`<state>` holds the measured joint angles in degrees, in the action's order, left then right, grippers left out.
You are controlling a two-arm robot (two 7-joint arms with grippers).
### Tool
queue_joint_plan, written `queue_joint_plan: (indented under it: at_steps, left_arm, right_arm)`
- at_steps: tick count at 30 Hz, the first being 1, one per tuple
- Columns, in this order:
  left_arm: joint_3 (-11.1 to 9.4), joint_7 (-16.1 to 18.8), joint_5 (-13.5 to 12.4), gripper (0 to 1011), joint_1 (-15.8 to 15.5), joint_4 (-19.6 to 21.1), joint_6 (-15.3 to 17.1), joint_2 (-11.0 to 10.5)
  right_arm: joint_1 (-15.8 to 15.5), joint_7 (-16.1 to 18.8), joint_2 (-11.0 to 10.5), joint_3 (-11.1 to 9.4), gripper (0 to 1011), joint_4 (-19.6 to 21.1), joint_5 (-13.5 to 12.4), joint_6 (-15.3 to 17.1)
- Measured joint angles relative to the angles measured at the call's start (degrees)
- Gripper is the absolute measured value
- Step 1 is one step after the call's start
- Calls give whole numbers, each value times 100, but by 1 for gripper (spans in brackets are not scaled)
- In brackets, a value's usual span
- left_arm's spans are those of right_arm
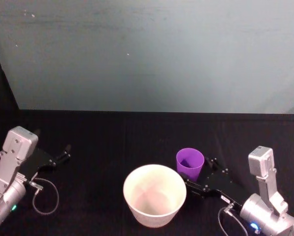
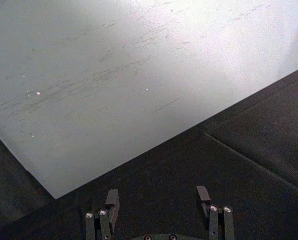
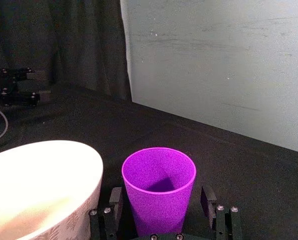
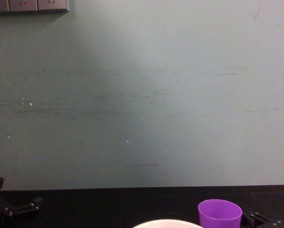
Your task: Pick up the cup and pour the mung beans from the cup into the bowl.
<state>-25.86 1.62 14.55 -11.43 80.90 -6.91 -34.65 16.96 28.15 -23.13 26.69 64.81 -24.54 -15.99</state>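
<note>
Next, my right gripper takes hold of the cup by its side [image 3: 158, 212], so that the purple cup's open rim [image 3: 158, 149] stays free to pour mung beans into the bowl.
The purple cup [image 1: 190, 163] stands upright on the black table, just behind and right of the white bowl [image 1: 132, 196], almost touching its rim. My right gripper [image 1: 200, 173] is open, one finger on each side of the cup's lower wall with small gaps, as the right wrist view shows around the cup [image 3: 159, 190] and right gripper [image 3: 161, 199]. Mung beans cannot be made out inside the cup; its bottom is in shadow. The bowl [image 3: 84, 160] looks bare inside. My left gripper [image 1: 52, 142] rests open at the far left, holding nothing.
A pale grey-green wall panel [image 1: 151, 54] rises behind the black table. A loose cable loop [image 1: 46, 196] lies by the left arm. Bare black cloth stretches between the left gripper and the bowl.
</note>
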Motion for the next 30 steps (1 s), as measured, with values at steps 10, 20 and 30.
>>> queue_joint_plan:
  at_steps: [10,20,30]
  left_arm:
    - [0,0,0,1003,0,0,0,0]
    - [0,0,0,1003,0,0,0,0]
    - [0,0,0,1003,0,0,0,0]
  right_arm:
    - [133,104,169,-52,1000,-203,101,-17]
    - [233,170,360,-160,1002,-409,162,-96]
    - [230,171,350,-155,1000,-399,161,-99]
